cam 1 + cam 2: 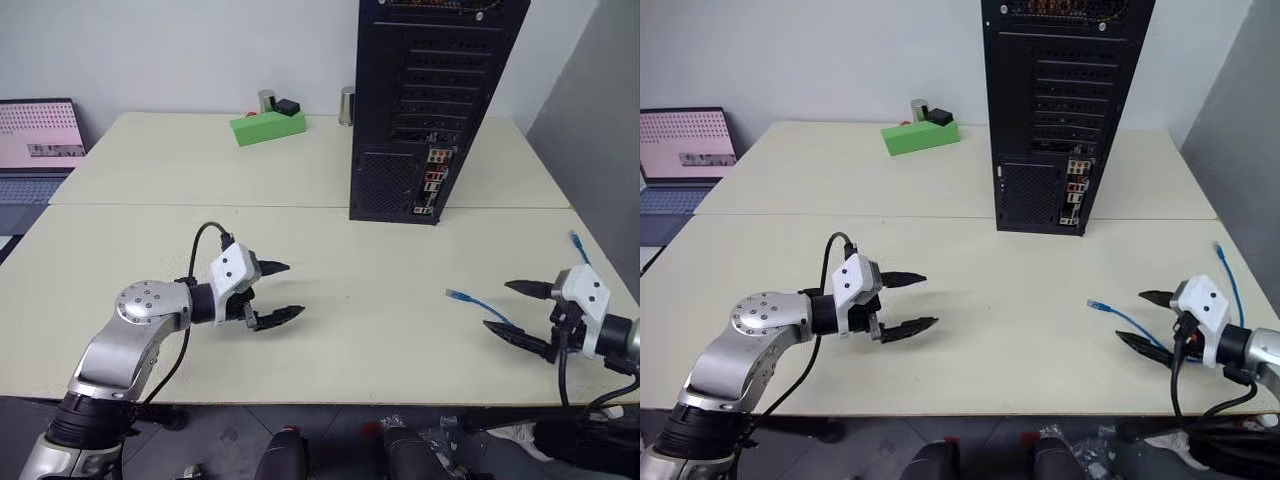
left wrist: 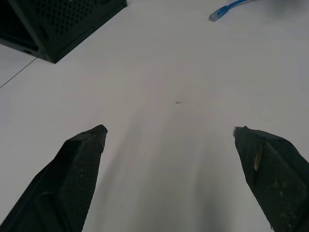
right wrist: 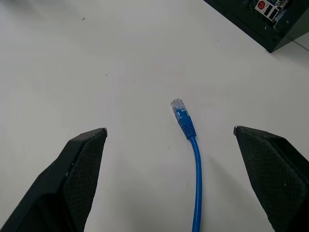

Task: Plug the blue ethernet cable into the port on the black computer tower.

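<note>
I will next grab the ribbed boot (image 1: 463, 297) behind its clear plug with my right gripper to plug in the ethernet cable. The thin blue cord (image 1: 491, 309) lies slack on the table and bends.
The black computer tower (image 1: 432, 100) stands upright at the back middle of the table, its rear with a strip of coloured connectors (image 1: 430, 182) facing me. The blue ethernet cable (image 1: 480, 303) lies flat on the table at the right, its clear plug (image 3: 177, 105) pointing left, and runs under my right gripper (image 1: 513, 308). That gripper hovers open just behind the plug, nothing between its fingers. My left gripper (image 1: 283, 291) hangs open above the table at the left, well apart from the cable. The cable's plug (image 2: 216, 14) and the tower's base (image 2: 58, 24) show in the left wrist view.
A green block (image 1: 268, 126) with small dark items and a metal can (image 1: 346, 105) sit at the back of the table. A laptop (image 1: 40, 135) stands off the table's left. A seam (image 1: 200, 205) joins two tabletops. The table's right edge is close to the right gripper.
</note>
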Controlling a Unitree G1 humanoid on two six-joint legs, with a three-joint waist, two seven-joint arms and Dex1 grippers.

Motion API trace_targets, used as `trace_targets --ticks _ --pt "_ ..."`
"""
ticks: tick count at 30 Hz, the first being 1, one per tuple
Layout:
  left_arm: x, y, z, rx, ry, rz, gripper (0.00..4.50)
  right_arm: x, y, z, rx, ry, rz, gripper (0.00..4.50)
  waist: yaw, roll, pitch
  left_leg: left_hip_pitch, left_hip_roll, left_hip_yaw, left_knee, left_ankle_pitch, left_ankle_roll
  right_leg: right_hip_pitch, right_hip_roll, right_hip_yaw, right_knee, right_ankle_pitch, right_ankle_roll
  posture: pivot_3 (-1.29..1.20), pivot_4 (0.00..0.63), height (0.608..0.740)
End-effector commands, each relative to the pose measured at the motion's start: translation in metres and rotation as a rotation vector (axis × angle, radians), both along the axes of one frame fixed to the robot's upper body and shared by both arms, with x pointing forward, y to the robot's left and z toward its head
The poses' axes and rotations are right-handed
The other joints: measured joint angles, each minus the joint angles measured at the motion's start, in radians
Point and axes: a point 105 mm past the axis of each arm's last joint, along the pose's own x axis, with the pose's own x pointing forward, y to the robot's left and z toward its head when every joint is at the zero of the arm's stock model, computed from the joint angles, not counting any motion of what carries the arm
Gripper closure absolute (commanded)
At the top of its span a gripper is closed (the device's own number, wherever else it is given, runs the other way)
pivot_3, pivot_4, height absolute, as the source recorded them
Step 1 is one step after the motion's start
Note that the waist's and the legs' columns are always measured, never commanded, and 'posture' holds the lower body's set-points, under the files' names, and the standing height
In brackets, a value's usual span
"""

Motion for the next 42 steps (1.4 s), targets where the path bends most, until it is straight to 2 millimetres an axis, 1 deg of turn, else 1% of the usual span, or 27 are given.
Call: trace_targets --ticks 1,6,10,15,18,23,27,31,35,37,38,39,41,42 --pt "-0.006 -0.007 0.010 0.002 -0.026 -0.056 0.00 0.001 0.001 0.011 -0.010 -0.041 0.012 0.04 0.000 0.000 0.000 0.000 0.000 0.000 0.000 0.000 0.000 0.000 0.000 0.000 0.000 0.000 0.000 0.00 0.150 0.740" --pt "-0.008 -0.011 0.007 0.021 -0.033 -0.076 0.00 0.007 0.003 0.008 -0.017 -0.061 -0.002 0.04 0.000 0.000 0.000 0.000 0.000 0.000 0.000 0.000 0.000 0.000 0.000 0.000 0.000 0.000 0.000 0.00 0.150 0.740" --pt "-0.007 -0.016 0.007 0.042 -0.048 -0.095 0.00 0.014 0.006 -0.004 -0.060 -0.049 0.007 0.04 0.001 0.000 0.000 0.000 0.000 0.000 0.000 0.000 0.000 0.000 0.000 0.000 0.000 0.000 0.000 0.00 0.150 0.740" --pt "-0.008 -0.022 0.004 0.053 -0.054 -0.131 0.00 0.035 0.004 -0.019 -0.081 -0.014 -0.019 0.04 -0.001 0.000 0.000 0.000 0.000 0.000 0.000 0.000 0.000 0.000 0.000 0.000 0.000 0.000 0.000 0.00 0.150 0.740" --pt "-0.007 -0.026 0.004 0.043 -0.054 -0.138 0.00 0.047 0.004 -0.032 -0.087 0.021 -0.014 0.04 -0.001 -0.001 0.000 0.000 0.000 0.000 0.000 0.000 0.000 0.000 0.000 0.000 0.000 0.000 -0.001 0.00 0.150 0.740" --pt "-0.007 -0.031 0.005 0.025 -0.063 -0.154 0.00 0.062 0.007 -0.045 -0.083 0.053 -0.001 0.04 0.000 0.000 0.000 0.000 0.000 0.000 0.001 0.000 0.000 0.000 0.000 0.000 0.000 0.001 -0.001 0.00 0.150 0.740" --pt "-0.009 -0.036 0.006 0.015 -0.069 -0.172 0.00 0.067 0.004 -0.055 -0.093 0.093 0.010 0.04 -0.002 -0.001 0.000 0.000 0.000 0.000 0.001 0.000 0.000 0.000 0.000 0.000 0.000 0.001 -0.001 0.00 0.150 0.740" --pt "-0.011 -0.037 0.003 0.040 -0.073 -0.187 0.00 0.065 0.000 -0.061 -0.108 0.134 0.025 0.04 -0.002 -0.001 0.000 0.001 0.000 0.000 0.001 0.000 0.000 0.001 0.000 0.000 0.000 0.001 -0.001 0.00 0.150 0.740" --pt "-0.012 -0.038 0.003 0.036 -0.070 -0.193 0.00 0.062 -0.002 -0.063 -0.101 0.167 0.024 0.81 -0.001 -0.001 0.000 0.001 0.000 0.000 0.001 0.000 0.000 0.001 0.000 0.000 0.000 0.001 -0.001 0.00 0.150 0.740" --pt "-0.013 -0.039 0.003 0.036 -0.069 -0.195 0.00 0.060 -0.003 -0.065 -0.097 0.184 0.023 1.28 -0.001 -0.001 0.000 0.001 0.000 0.000 0.001 0.000 0.000 0.001 0.000 0.000 0.000 0.001 -0.001 0.00 0.150 0.740" --pt "-0.012 -0.039 0.003 0.036 -0.068 -0.196 0.00 0.059 -0.003 -0.066 -0.097 0.196 0.024 1.42 -0.001 -0.001 0.000 0.001 0.000 0.000 0.001 0.000 0.000 0.002 0.000 0.000 0.000 0.001 -0.001 0.00 0.150 0.740" --pt "-0.012 -0.039 0.002 0.037 -0.067 -0.198 0.00 0.059 -0.003 -0.067 -0.097 0.205 0.024 1.73 0.000 -0.001 0.000 0.001 0.000 0.000 0.001 0.000 0.000 0.002 0.000 0.000 0.000 0.001 -0.001 0.00 0.150 0.740" --pt "-0.012 -0.039 0.002 0.038 -0.060 -0.206 0.00 0.058 -0.002 -0.069 -0.102 0.217 0.026 2.10 0.000 -0.001 0.000 0.001 0.000 0.000 0.001 0.000 0.000 0.002 0.000 0.000 0.000 0.001 -0.001 0.00 0.150 0.740" --pt "-0.012 -0.039 0.001 0.040 -0.058 -0.210 0.00 0.058 -0.003 -0.070 -0.108 0.224 0.026 2.42 0.000 -0.001 0.000 0.001 0.000 0.000 0.001 0.000 0.000 0.002 0.000 0.000 0.000 0.001 -0.001 0.00 0.150 0.740"
